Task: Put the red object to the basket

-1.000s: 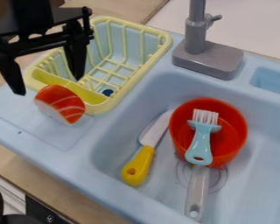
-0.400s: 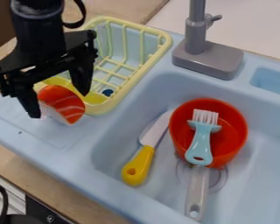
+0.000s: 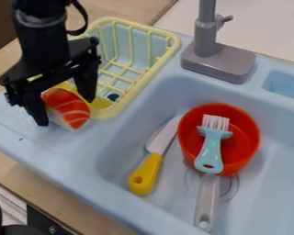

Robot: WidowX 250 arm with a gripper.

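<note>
The red object has to go into the pale yellow basket, so the robot's gripper should next pick it up by its striped body.
My gripper hangs at the left over the sink's counter, open, with one finger on each side of the red object. That object is a red-orange piece with pale stripes and a whitish underside, lying on the light blue counter beside the basket. Its upper left part lies behind the gripper. The pale yellow wire basket stands just behind and to the right, its near corner close to the red object; part of its left side is hidden by the arm.
In the sink basin lie a knife with a yellow handle and a red-orange bowl with a light blue brush across it. A grey faucet rises behind the basin, right of the basket.
The gripper has come down and to the right from the upper left, and its fingers now stand around the red object. The object, the basket and the sink items look unmoved.
</note>
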